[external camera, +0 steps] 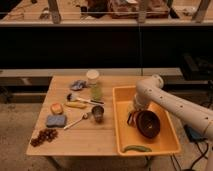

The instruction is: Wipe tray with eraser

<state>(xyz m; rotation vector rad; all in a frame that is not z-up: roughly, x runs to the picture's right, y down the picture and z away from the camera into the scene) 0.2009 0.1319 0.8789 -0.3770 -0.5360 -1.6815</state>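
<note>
The robot should wipe the tray (167,142) next, so its gripper should grab the striped eraser by its upper end (134,112).
The bright-yellow tray (167,142) lies on the right half of the wooden table. In its left middle are my gripper's dark fingers, beside a brown bowl (149,125). My white arm comes in from the right and bends down into the tray. My gripper (134,108) reaches down into the tray beside the brown bowl. Whether it touches the eraser I cannot tell.
A green pod (136,148) lies at the tray's near edge. Left of the tray are a metal cup (98,113), a spoon (75,122), a brush (83,99), a green-filled jar (94,89), a blue-grey sponge (56,120), grapes (44,136) and a yellow fruit (76,105).
</note>
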